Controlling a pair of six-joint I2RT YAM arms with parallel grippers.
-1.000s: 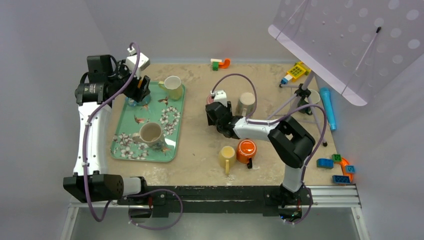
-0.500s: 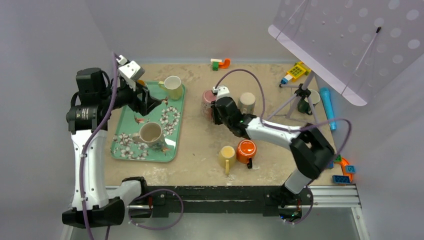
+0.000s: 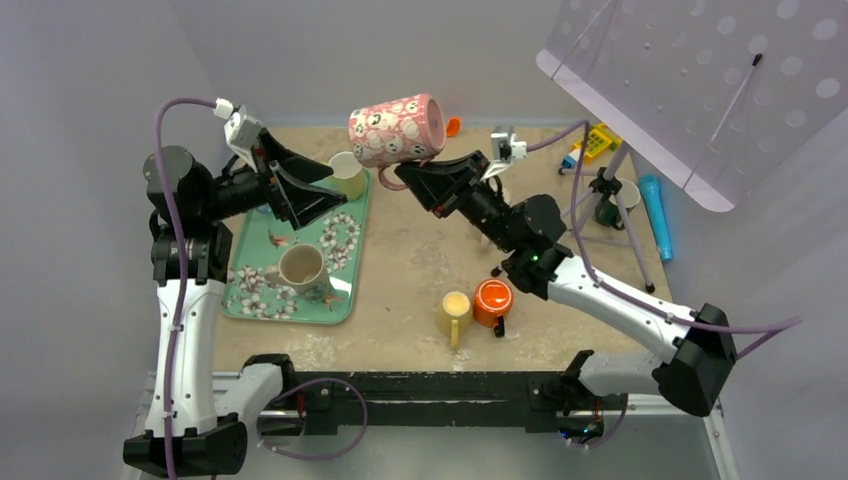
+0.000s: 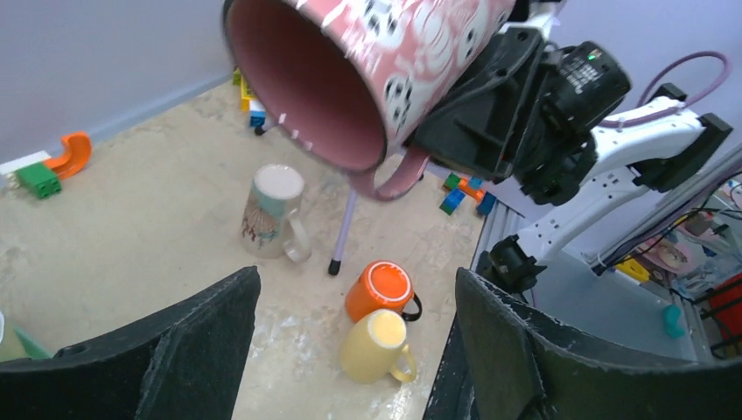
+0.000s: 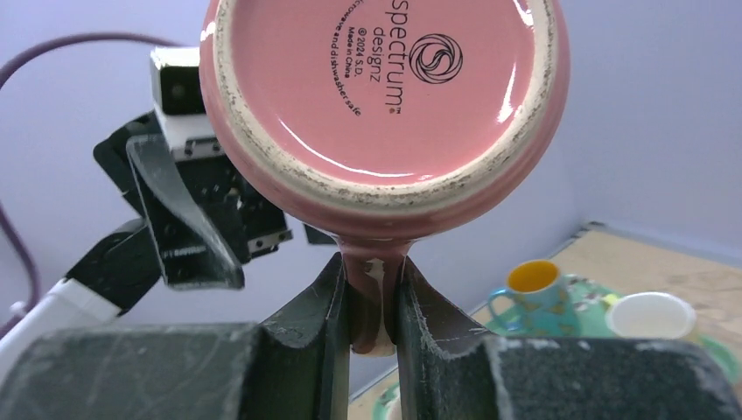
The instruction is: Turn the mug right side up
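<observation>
The left gripper isn't ready to close on the pink mug yet and should move up about 3 cm first, because there is a gap between the robot's fingers and the mug's rim in the top view.
The pink mug (image 3: 397,129) with white faces is held high above the table, lying on its side, its mouth toward the left arm. My right gripper (image 3: 412,181) is shut on its handle from below. In the right wrist view the handle sits pinched between the fingers of the right gripper (image 5: 374,273), under the mug's pink base (image 5: 385,96). My left gripper (image 3: 327,186) is open and empty, raised above the tray and facing the mug's open mouth (image 4: 306,83), a short gap away. In the left wrist view the left gripper (image 4: 356,280) holds nothing between its fingers.
A floral green tray (image 3: 240,290) at left holds a pale yellow mug (image 3: 346,172) and a beige mug (image 3: 301,266). A yellow mug (image 3: 454,310) and an upside-down orange mug (image 3: 493,300) stand at centre front. A patterned mug (image 4: 273,210), a music stand (image 3: 700,80) and toy blocks (image 3: 680,340) are at right.
My right arm has lifted the pink mug off the table, high up, and tipped it onto its side. My left arm has risen off the tray and turned toward the mug.
</observation>
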